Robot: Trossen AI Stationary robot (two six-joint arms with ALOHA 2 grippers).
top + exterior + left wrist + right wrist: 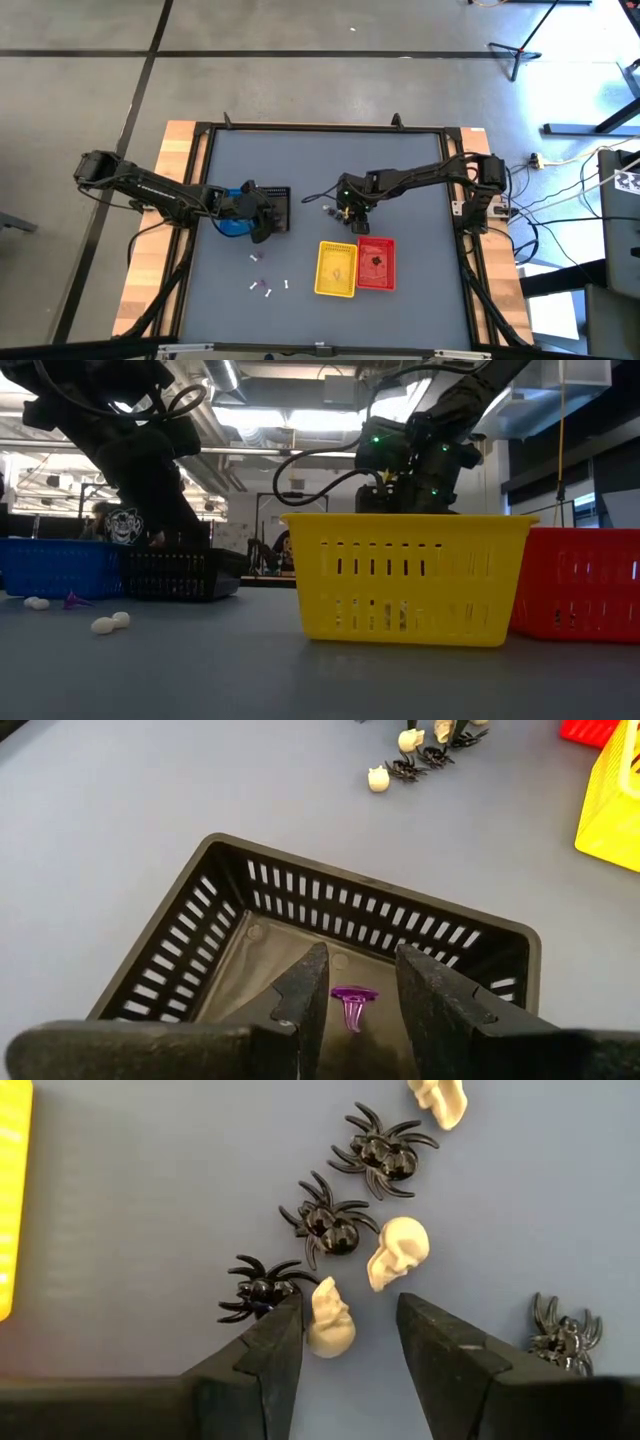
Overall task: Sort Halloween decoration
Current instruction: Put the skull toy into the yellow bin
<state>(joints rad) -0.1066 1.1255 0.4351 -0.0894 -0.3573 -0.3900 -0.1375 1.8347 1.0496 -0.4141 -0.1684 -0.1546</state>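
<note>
My right gripper's fingers reach down beside the cream skull near the black spider, so my right gripper closes on the skull next.
My left gripper (pixel 360 960) is open and hovers above the black mesh basket (pixel 300 910), which also shows in the high view (pixel 276 208). A purple trinket (pixel 352 1006) shows between the fingers inside the basket, apart from both. My right gripper (pixel 350 1305) is open, pointing down over a cluster of black spiders (pixel 330 1222) and cream skulls (pixel 398 1252) on the table (pixel 332 209). One skull (pixel 330 1320) lies between its fingers. More small white and purple trinkets (pixel 262 285) lie loose near the table's near left. My right gripper has one finger (pixel 280 1342) right beside the cream skull, which lies on the table. Whether it touches the skull, I cannot tell. My left gripper touches nothing.
A blue basket (pixel 232 224) stands beside the black one, under the left arm. A yellow basket (pixel 337 268) and a red basket (pixel 376 263) stand side by side near the table's near edge, just near of the right gripper. Grey table surface (pixel 420 300) lies around them.
</note>
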